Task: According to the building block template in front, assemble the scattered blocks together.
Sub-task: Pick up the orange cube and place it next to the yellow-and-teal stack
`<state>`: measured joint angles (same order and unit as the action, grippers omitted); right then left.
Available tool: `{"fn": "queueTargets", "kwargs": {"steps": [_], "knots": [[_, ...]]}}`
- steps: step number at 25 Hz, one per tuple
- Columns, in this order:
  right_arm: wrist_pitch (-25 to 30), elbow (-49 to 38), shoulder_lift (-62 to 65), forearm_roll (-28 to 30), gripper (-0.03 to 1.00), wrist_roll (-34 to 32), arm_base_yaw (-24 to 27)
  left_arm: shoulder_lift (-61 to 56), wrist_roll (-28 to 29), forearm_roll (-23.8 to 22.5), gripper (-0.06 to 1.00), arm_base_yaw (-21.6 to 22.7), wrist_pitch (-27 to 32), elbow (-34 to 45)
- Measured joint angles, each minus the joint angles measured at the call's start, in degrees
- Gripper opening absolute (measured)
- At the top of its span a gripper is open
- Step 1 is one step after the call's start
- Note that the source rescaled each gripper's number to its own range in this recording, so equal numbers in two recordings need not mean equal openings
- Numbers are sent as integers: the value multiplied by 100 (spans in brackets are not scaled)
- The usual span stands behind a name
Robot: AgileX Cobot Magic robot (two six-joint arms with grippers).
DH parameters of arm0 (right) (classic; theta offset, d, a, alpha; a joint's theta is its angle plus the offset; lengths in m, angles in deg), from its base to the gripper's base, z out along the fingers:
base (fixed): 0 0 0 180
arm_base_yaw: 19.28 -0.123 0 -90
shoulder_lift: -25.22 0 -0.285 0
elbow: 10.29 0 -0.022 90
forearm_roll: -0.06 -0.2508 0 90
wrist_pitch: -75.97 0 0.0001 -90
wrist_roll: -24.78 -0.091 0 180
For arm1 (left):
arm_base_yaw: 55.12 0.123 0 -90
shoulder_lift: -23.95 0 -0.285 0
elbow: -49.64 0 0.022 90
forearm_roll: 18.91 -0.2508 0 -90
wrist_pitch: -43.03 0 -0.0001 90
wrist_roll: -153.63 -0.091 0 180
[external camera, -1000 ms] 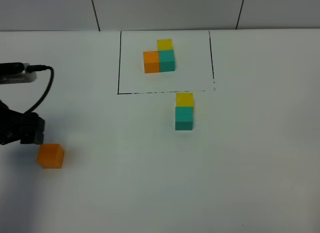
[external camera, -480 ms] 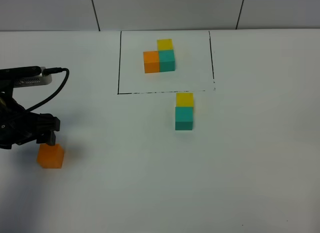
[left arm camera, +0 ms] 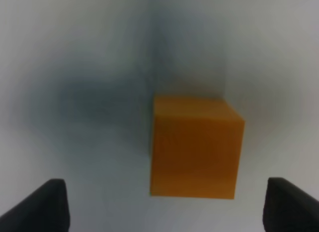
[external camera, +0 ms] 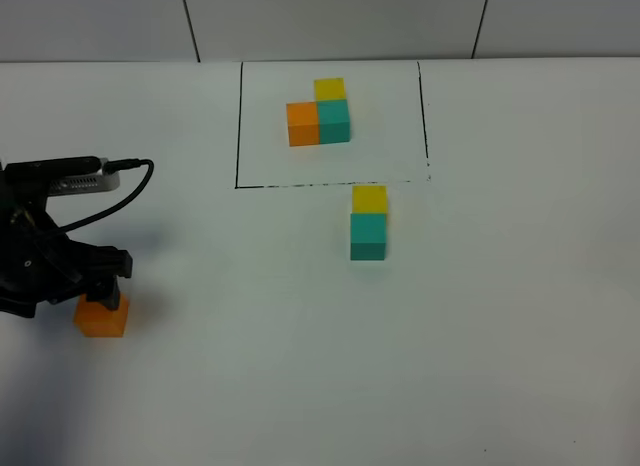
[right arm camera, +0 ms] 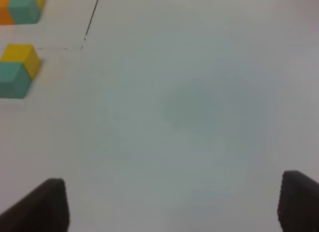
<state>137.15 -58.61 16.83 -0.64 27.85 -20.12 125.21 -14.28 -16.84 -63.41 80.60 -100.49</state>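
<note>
My left gripper's fingers are still above the sides of the orange cube (external camera: pixel 101 317) (left arm camera: pixel 194 145), over tabletop, so closing now would miss it. The gripper lowers next, then closes on the cube.
The template (external camera: pixel 318 112) is an orange, teal and yellow cube cluster inside a black-line rectangle at the back. Below the frame, the loose yellow cube (external camera: pixel 369 199) touches the loose teal cube (external camera: pixel 368 236); both also show in the right wrist view, yellow (right arm camera: pixel 20 57) and teal (right arm camera: pixel 12 78). The loose orange cube (external camera: pixel 101 317) lies at the far left. My left gripper (external camera: pixel 103 294) is open right over it, its dark fingertips (left arm camera: pixel 47 204) standing on either side of the orange cube (left arm camera: pixel 194 145). My right gripper (right arm camera: pixel 172 204) is open and empty over bare table.
A black cable (external camera: pixel 100 191) loops from the left arm's wrist camera. The white table (external camera: pixel 500 316) stretches to a wall at the back.
My left gripper has moved right and down onto the orange cube, from beside it to directly over it. The cubes have not moved.
</note>
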Motion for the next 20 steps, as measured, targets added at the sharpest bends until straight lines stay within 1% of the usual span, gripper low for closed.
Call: {"fn": "queueTargets", "kwargs": {"steps": [2,5,10,16,20], "knots": [[0,0,0,0,71,0,0,122,0,0,84,-2,-6,0],[0,0,0,0,71,0,0,295,-5,-28,84,-118,-68,0],[0,0,0,0,71,0,0,576,0,-27,82,-395,-418,0],[0,0,0,0,71,-10,0,649,19,-26,81,-430,-461,0],[0,0,0,0,71,-10,0,654,19,-169,81,-436,-472,0]]}}
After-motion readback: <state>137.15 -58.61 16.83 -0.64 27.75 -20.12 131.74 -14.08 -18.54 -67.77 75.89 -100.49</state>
